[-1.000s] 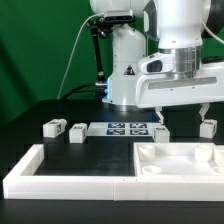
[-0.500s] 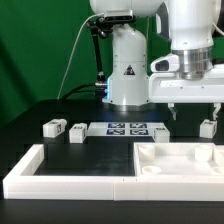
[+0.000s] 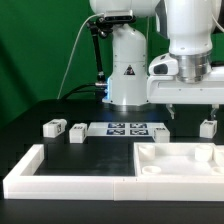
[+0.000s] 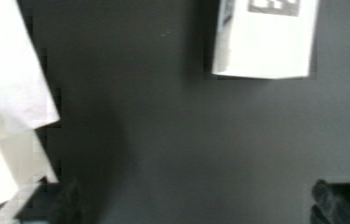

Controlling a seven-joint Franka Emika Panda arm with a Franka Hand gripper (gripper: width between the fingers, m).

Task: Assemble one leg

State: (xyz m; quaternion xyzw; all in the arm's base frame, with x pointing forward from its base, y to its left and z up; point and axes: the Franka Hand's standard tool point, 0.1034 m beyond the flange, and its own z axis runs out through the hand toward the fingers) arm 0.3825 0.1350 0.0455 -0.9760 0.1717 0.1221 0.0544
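My gripper grabs the white leg by its end with the tag marker (image 3: 208,129) (image 4: 275,8) next, to assemble one leg onto the white tabletop.
Several small white legs with tag markers lie on the black table: two at the exterior view's left (image 3: 54,127) (image 3: 77,133), one by the marker board (image 3: 160,130) and one at the far right (image 3: 207,128). My gripper (image 3: 194,110) hangs open and empty above the table, between the last two legs. In the wrist view one leg (image 4: 266,40) lies on the dark table, away from my gripper (image 4: 198,205) and not between its dark fingertips (image 4: 346,200). The large flat white tabletop (image 3: 185,158) lies in front, out of the wrist view (image 4: 8,80).
The marker board (image 3: 125,128) lies flat at the middle of the table. A long white L-shaped rail (image 3: 60,178) runs along the front and the exterior view's left. The robot's white base (image 3: 125,70) stands behind.
My gripper has moved toward the exterior view's right, from over the leg by the marker board toward the far right leg. It has barely moved in the last half second.
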